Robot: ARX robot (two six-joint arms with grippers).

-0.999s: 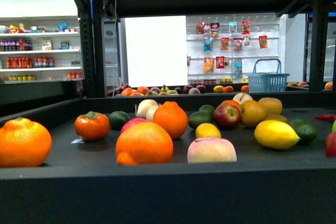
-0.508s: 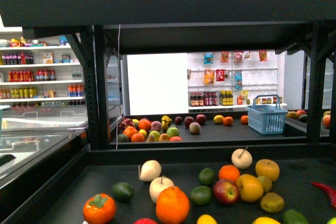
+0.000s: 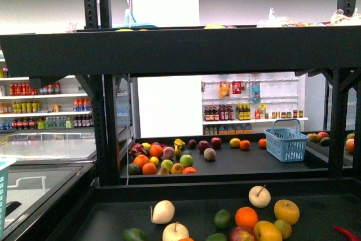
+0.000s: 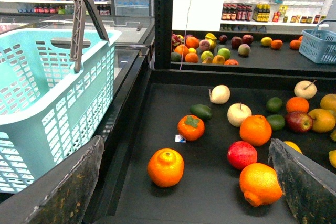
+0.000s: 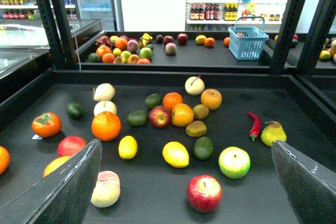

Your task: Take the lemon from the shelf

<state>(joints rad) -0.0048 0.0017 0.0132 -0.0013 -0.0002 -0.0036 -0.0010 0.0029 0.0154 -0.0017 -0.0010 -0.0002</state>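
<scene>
My left gripper grabs the turquoise basket's (image 4: 47,108) grey-green handle (image 4: 76,37) next, to bring the basket along for the picked lemon.
The shelf (image 3: 169,46) is a black-framed produce stand; its flat rimmed deck (image 5: 157,192) carries many scattered fruits. The lemon (image 5: 127,147) is a small egg-shaped yellow fruit on the deck beside an orange (image 5: 105,125). A larger pointed yellow fruit (image 5: 175,154) lies close to it. My right gripper (image 5: 185,145) hangs open above the deck, well short of the lemon. My left gripper (image 4: 186,145) is open too, over oranges; the lemon (image 4: 292,145) peeks out behind one of its fingers (image 4: 302,182). The lemon is out of the front view.
A turquoise basket (image 4: 47,103) with a grey handle hangs beside the deck's edge. A red apple (image 5: 205,192), a green apple (image 5: 234,162), a lime (image 5: 203,148), a peach (image 5: 106,188) and a chilli (image 5: 254,124) lie nearby. Behind stands another fruit stand with a blue basket (image 3: 286,142).
The front view has risen from deck level to the upper tier. The fruits have slid down to its bottom edge, and the yellow fruits have dropped out of sight.
</scene>
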